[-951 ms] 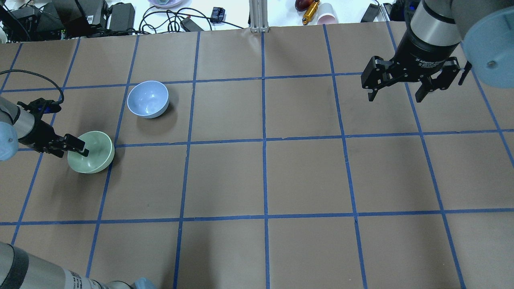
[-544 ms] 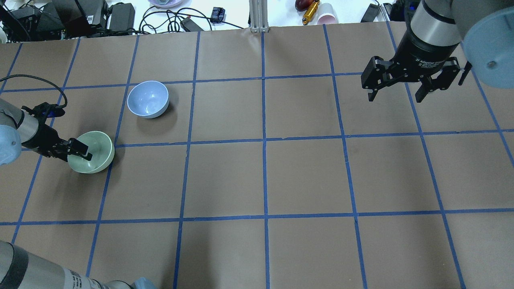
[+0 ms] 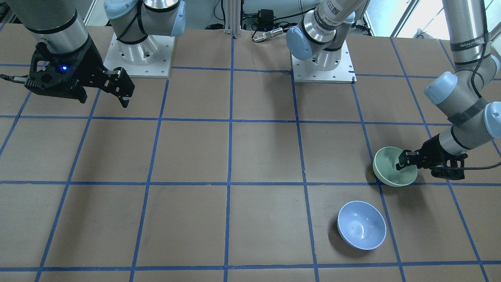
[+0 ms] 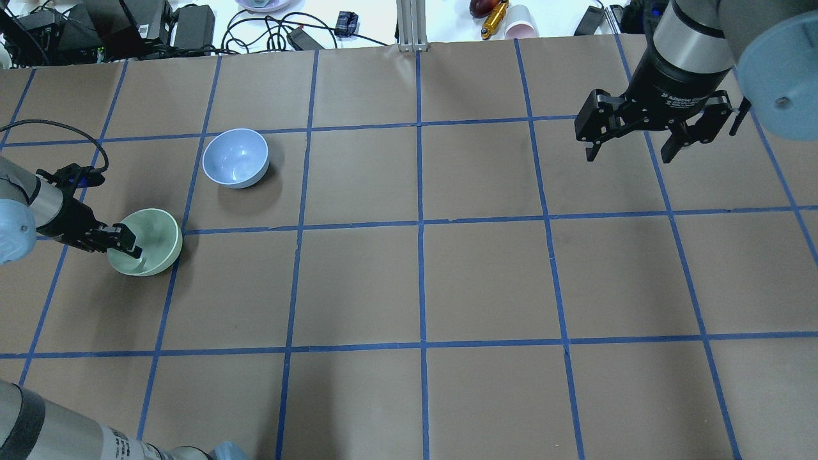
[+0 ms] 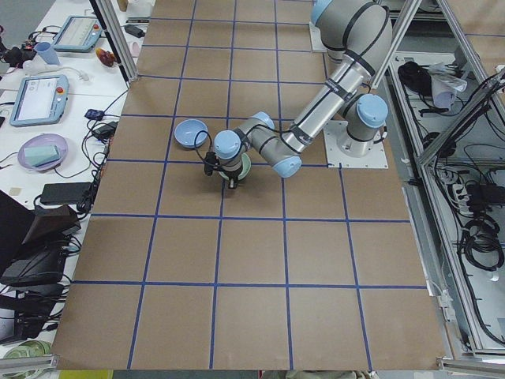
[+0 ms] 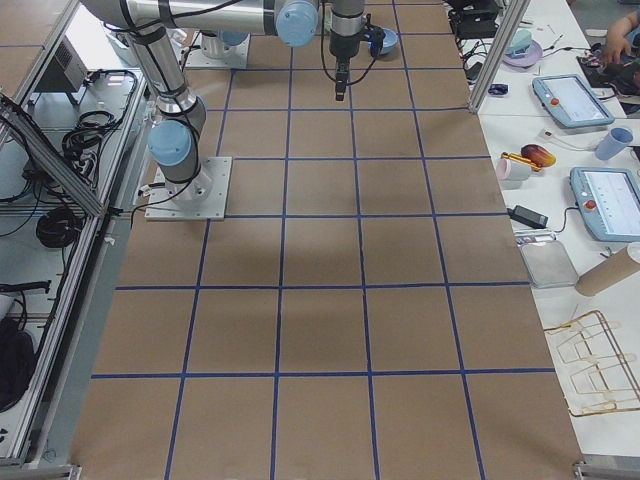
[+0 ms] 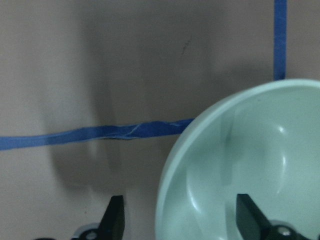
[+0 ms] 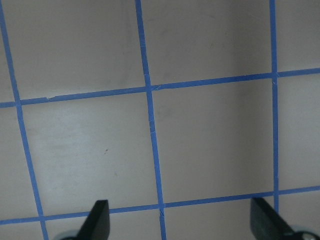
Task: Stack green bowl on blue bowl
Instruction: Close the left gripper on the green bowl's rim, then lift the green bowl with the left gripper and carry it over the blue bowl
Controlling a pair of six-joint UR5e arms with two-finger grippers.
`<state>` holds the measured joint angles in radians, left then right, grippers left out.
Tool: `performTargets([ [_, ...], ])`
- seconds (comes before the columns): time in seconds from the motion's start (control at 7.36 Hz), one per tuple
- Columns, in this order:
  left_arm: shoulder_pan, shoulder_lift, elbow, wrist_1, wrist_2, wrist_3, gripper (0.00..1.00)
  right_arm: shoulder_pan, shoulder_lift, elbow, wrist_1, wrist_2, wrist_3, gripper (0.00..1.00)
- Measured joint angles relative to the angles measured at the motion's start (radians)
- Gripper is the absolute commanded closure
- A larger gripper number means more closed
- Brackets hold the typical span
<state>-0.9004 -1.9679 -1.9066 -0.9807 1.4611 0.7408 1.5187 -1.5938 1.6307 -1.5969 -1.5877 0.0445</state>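
Note:
My left gripper is to grab the green bowl by its rim [image 3: 416, 170], so the green bowl's bottom stays free to settle into the blue bowl [image 3: 362, 225].
The green bowl [image 4: 150, 243] stands upright on the table at the left, also in the front view [image 3: 389, 170] and filling the left wrist view [image 7: 250, 165]. My left gripper [image 4: 126, 246] is open and straddles the bowl's left rim, with one finger [image 7: 250, 220] inside and the other finger [image 7: 114, 220] outside. The blue bowl [image 4: 235, 158] stands upright, apart from the green one, one grid square further away and to the right; it also shows in the front view [image 3: 362, 225]. My right gripper [image 4: 629, 153] is open and empty, high above the far right of the table.
Blue tape lines grid the brown table [image 4: 422, 281]. Cables and power bricks [image 4: 192, 25], a metal post [image 4: 412, 25] and a pink cup [image 4: 521, 25] lie past the far edge. The arm bases [image 3: 323, 58] stand at the robot's side.
My left gripper has come down a little and settled over the green bowl's left rim. The bowls and my right arm have not moved.

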Motion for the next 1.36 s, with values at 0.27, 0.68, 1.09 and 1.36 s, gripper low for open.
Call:
performTargets([
  [0.27, 0.0, -0.01, 0.002, 0.002, 0.001, 0.0, 0.77, 0.0, 0.0, 0.0, 0.0, 0.0, 0.0, 0.0],
  [0.68, 0.0, -0.009, 0.004, 0.002, 0.0, 0.0, 0.92, 0.0, 0.0, 0.0, 0.0, 0.001, 0.0, 0.0],
  [1.09, 0.003, 0.009, 0.01, -0.005, 0.001, 0.003, 0.97, 0.0, 0.0, 0.0, 0.0, 0.0, 0.0, 0.0],
  [1.36, 0.031, 0.021, 0.03, -0.037, -0.002, 0.005, 0.97, 0.0, 0.0, 0.0, 0.0, 0.0, 0.0, 0.0],
])
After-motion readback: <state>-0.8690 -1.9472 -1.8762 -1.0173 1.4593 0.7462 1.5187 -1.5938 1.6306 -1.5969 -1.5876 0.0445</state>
